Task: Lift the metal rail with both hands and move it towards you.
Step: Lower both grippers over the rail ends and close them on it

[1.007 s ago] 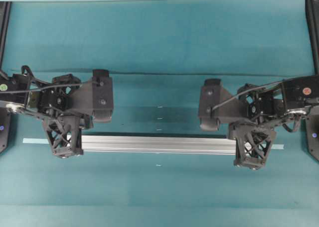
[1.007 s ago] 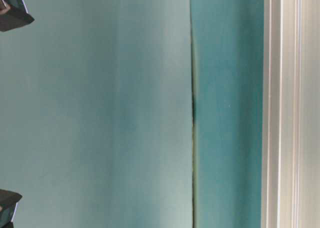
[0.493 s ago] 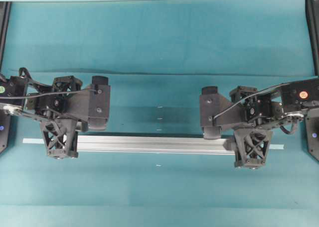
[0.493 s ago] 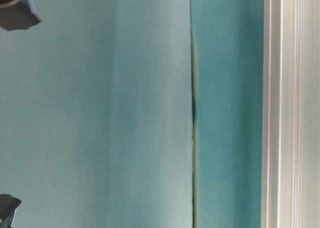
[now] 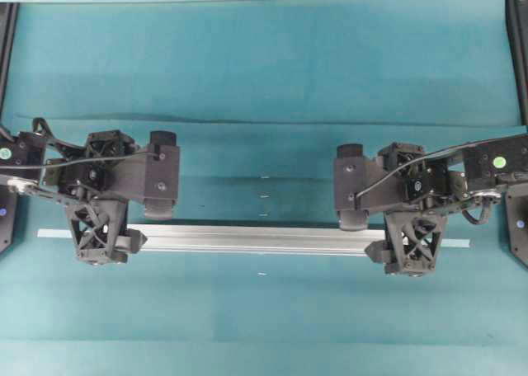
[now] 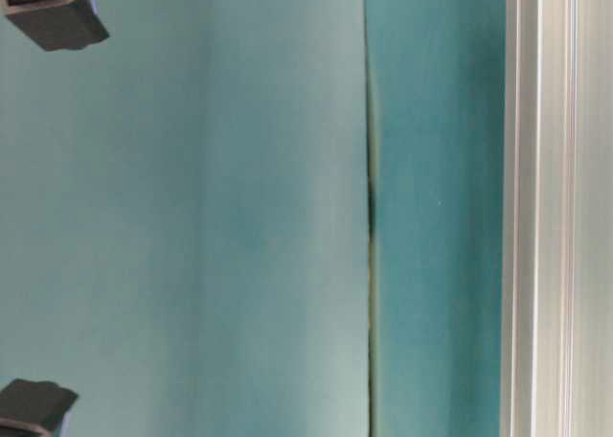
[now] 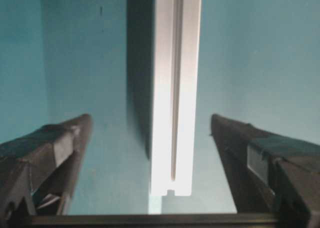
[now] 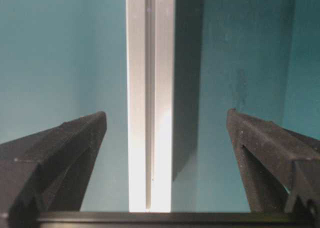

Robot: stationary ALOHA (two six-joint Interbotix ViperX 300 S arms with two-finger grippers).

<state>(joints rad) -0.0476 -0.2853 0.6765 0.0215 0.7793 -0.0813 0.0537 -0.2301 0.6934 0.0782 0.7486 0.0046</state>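
Observation:
My left gripper grabs the metal rail by its long sides near the rail's notched end (image 7: 172,160) next, since the rail is long but narrow across its groove (image 7: 176,78).
The metal rail (image 5: 256,238) is a long silver grooved bar lying across the teal table, along a thin pale-green tape strip (image 5: 48,233). My left gripper (image 5: 103,237) stands over the rail's left end and is open. In the left wrist view its fingers (image 7: 60,143) stand wide on both sides of the rail (image 7: 175,88) without touching it; the gripper (image 7: 150,120) holds nothing. My right gripper (image 5: 412,244) straddles the rail's right end, open too. There the rail (image 8: 150,88) runs between the spread fingers (image 8: 75,148) of the gripper (image 8: 166,114), clear of both.
The table is covered by teal mats with a seam (image 5: 264,122) behind the arms. Black arm bases stand at the far left edge (image 5: 7,30) and far right edge (image 5: 518,46). The table-level view shows the table's metal edge (image 6: 556,207) and two dark gripper parts (image 6: 48,15).
Both grippers were shut above the rail's ends and have opened wide, coming down a little. The rail has stayed in place on the table.

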